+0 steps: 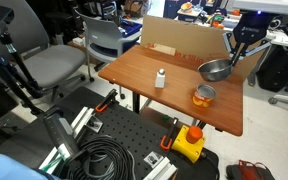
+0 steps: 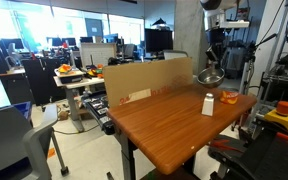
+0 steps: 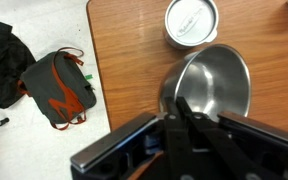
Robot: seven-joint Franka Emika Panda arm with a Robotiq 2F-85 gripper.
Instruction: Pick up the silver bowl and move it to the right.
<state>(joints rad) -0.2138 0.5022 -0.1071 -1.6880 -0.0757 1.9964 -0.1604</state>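
The bowl [image 1: 215, 69] hangs tilted from its rim above the table and would drop if I opened now, so for now it stays held in my gripper.
The silver bowl [image 1: 215, 69] [image 2: 210, 77] hangs tilted just above the far side of the wooden table [image 1: 154, 60]. My gripper [image 1: 234, 58] [image 2: 214, 66] is shut on its rim. In the wrist view the fingers [image 3: 184, 105] pinch the near rim of the bowl [image 3: 216, 78], whose shiny inside faces the camera.
An orange-labelled can [image 1: 203, 95] [image 2: 229, 98] [image 3: 191, 22] and a small white bottle [image 1: 160, 79] [image 2: 209, 104] stand on the table. A cardboard box [image 1: 184, 40] [image 2: 144, 78] lines the back edge. A bag [image 3: 59, 85] lies on the floor; chairs [image 1: 54, 65] stand nearby.
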